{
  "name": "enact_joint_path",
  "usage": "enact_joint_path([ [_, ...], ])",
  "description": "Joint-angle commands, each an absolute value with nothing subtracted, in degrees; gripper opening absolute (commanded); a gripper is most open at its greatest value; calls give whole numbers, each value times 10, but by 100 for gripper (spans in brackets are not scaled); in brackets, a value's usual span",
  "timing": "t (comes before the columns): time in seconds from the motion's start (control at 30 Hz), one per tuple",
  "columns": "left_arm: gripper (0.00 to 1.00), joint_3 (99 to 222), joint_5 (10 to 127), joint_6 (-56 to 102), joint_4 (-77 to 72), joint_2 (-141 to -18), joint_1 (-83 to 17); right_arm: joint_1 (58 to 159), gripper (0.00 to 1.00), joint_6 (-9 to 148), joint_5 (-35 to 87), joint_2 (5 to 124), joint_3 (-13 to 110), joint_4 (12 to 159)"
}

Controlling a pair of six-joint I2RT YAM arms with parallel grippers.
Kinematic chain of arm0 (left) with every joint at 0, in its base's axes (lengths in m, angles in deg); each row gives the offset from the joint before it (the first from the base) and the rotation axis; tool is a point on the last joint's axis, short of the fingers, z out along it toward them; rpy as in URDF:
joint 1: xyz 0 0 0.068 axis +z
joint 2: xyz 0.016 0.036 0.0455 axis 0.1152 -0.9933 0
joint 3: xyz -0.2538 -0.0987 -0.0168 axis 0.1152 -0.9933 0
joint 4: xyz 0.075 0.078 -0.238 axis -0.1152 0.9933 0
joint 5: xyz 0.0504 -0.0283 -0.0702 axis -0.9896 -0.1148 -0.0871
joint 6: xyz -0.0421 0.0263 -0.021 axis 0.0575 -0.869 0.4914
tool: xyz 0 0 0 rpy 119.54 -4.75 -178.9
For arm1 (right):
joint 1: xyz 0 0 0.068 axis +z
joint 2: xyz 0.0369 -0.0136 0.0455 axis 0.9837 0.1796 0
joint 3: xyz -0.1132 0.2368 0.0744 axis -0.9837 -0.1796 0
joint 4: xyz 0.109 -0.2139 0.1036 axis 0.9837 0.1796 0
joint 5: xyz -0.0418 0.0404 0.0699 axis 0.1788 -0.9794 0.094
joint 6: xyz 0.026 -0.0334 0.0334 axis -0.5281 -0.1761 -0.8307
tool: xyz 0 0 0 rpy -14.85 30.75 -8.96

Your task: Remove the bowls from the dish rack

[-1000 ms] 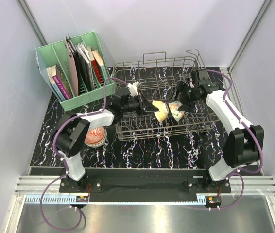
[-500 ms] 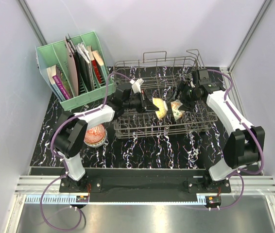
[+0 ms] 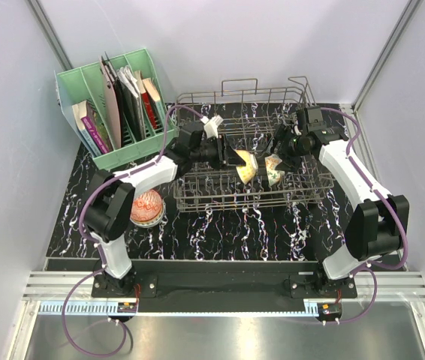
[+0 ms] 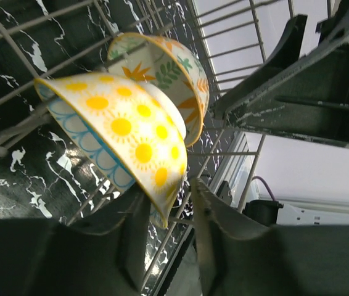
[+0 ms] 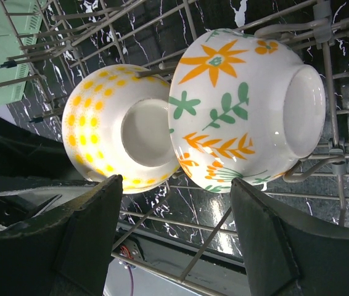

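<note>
The bowl's base needs to stay free so that the bowl can be set upright. My left gripper should pinch the yellow-dotted bowl's rim (image 4: 163,213) next.
The grey wire dish rack (image 3: 242,203) stands mid-table. Two bowls stand on edge inside it: a yellow-dotted bowl (image 3: 245,166) with a blue pattern inside, and a floral cream bowl (image 3: 274,170) to its right. My left gripper (image 3: 231,158) reaches in from the left. In the left wrist view it (image 4: 165,203) is open, its jaws straddling the yellow bowl's (image 4: 125,132) lower rim, a gap on one side. My right gripper (image 3: 278,150) is wide open and empty in the right wrist view (image 5: 174,228), just short of both bowls' (image 5: 242,105) bases. A red-pink patterned bowl (image 3: 146,208) sits on the table.
A green file holder (image 3: 115,112) with books stands at the back left. The rack's upright tines and side wires (image 5: 162,219) surround both grippers. Grey walls close in the black marbled table (image 3: 220,232).
The left gripper has pushed further right and back into the rack, onto the yellow bowl's rim. The rack and both bowls have shifted slightly away. The right arm has hardly moved.
</note>
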State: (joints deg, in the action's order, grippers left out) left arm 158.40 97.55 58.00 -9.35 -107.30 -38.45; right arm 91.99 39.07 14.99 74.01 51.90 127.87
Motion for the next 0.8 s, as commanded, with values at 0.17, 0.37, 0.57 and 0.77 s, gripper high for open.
enact_joint_path([
  [0.17, 40, 1620, 974, 588, -140, -1103, -381, 923, 79, 395, 149, 742, 552, 1256],
  [0.37, 24, 1592, 998, 656, -243, -1126, -383, 923, 78, 393, 144, 741, 538, 1257],
  [0.57, 0, 1603, 1002, 650, -242, -1125, -385, 924, 79, 392, 147, 743, 534, 1260],
  [0.77, 0, 1636, 1003, 617, -196, -1114, -385, 924, 78, 391, 147, 748, 540, 1259],
])
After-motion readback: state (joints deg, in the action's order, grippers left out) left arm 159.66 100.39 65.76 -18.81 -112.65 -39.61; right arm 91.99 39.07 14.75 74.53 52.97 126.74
